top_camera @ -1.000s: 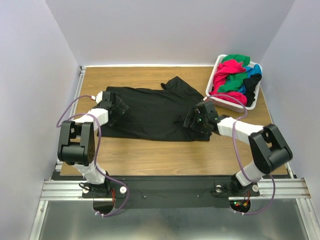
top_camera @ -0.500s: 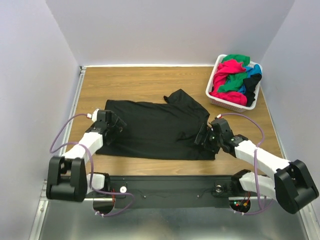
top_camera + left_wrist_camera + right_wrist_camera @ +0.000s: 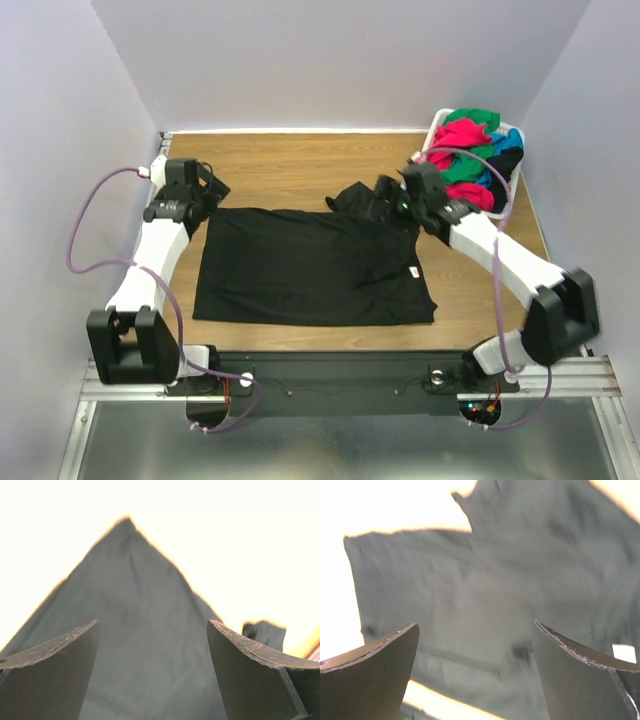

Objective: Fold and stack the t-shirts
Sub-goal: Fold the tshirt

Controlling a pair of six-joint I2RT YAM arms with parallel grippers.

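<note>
My left gripper is to pick up the black t-shirt by its back corner next, to pull the t-shirt's back edge over its body and fold it.
A black t-shirt (image 3: pixel 300 265) lies spread on the wooden table, with a small white neck label (image 3: pixel 412 272) near its right edge and a rumpled sleeve (image 3: pixel 355 197) at the back. My left gripper (image 3: pixel 207 195) is open and empty above the shirt's back left corner; the left wrist view shows that corner (image 3: pixel 135 610) between the fingers. My right gripper (image 3: pixel 385 198) is open and empty over the rumpled sleeve; the right wrist view shows black fabric (image 3: pixel 520 595) below. More t-shirts, pink-red (image 3: pixel 458 136), green (image 3: pixel 474 118), blue and black, are heaped in the basket.
A white slatted basket (image 3: pixel 437 125) stands at the back right corner of the table. Bare wood (image 3: pixel 290 160) lies behind the shirt. Purple cables loop from both arms. Lilac walls close in the left, back and right sides.
Both arms have swung from the middle of the shirt's sides to its far edge. The shirt was dragged toward the front and now lies flatter. Both grippers have let go.
</note>
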